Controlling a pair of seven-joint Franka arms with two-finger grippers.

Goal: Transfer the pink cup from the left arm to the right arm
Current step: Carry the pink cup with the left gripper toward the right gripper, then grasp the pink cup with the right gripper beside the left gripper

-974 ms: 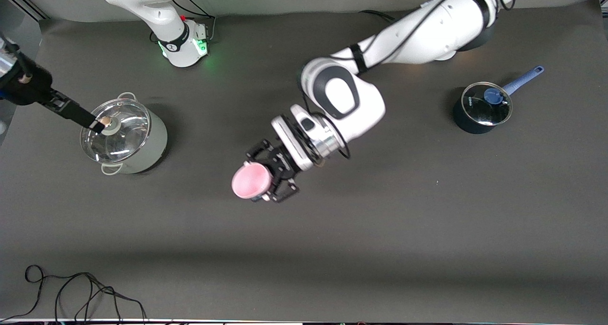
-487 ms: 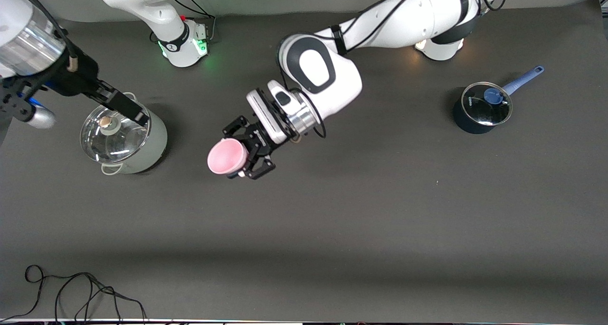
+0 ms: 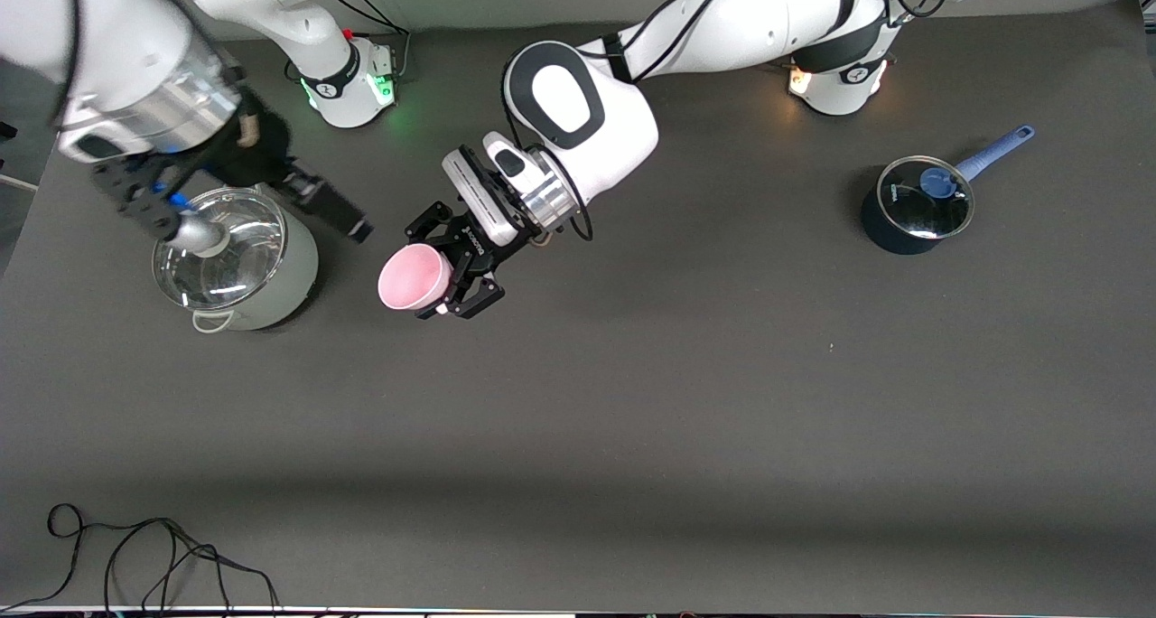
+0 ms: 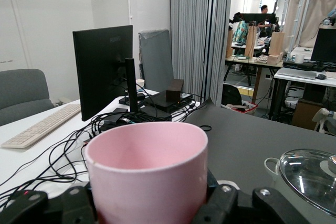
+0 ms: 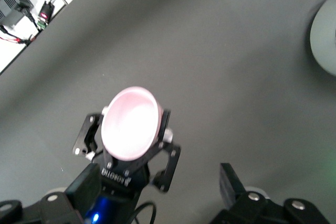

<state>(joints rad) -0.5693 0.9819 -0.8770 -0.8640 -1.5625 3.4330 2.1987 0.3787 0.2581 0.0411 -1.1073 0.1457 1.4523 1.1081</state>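
Observation:
The robot's right gripper needs to grab the pink cup by its open rim (image 3: 382,289) (image 5: 143,89) next, since the black fingertips of the left gripper already close around the cup's body.
The pink cup (image 3: 413,277) is held above the mat in my left gripper (image 3: 444,270), which is shut on its body. The cup is upright, with its mouth turned up. In the left wrist view the cup (image 4: 149,169) fills the space between the black fingers (image 4: 223,203). My right gripper (image 3: 341,218) hangs open by the rim of the white pot, a short gap from the cup. In the right wrist view the cup's mouth (image 5: 130,123) shows beyond that gripper's spread fingers (image 5: 231,182), with nothing between them.
A white pot with a glass lid (image 3: 237,264) stands at the right arm's end, partly under the right wrist. A dark saucepan with a blue handle (image 3: 917,207) sits at the left arm's end. Loose black cable (image 3: 135,555) lies near the front edge.
The left arm has carried the cup toward the right arm's end of the table. The right arm has swung in over the white pot toward the cup, its fingers still open.

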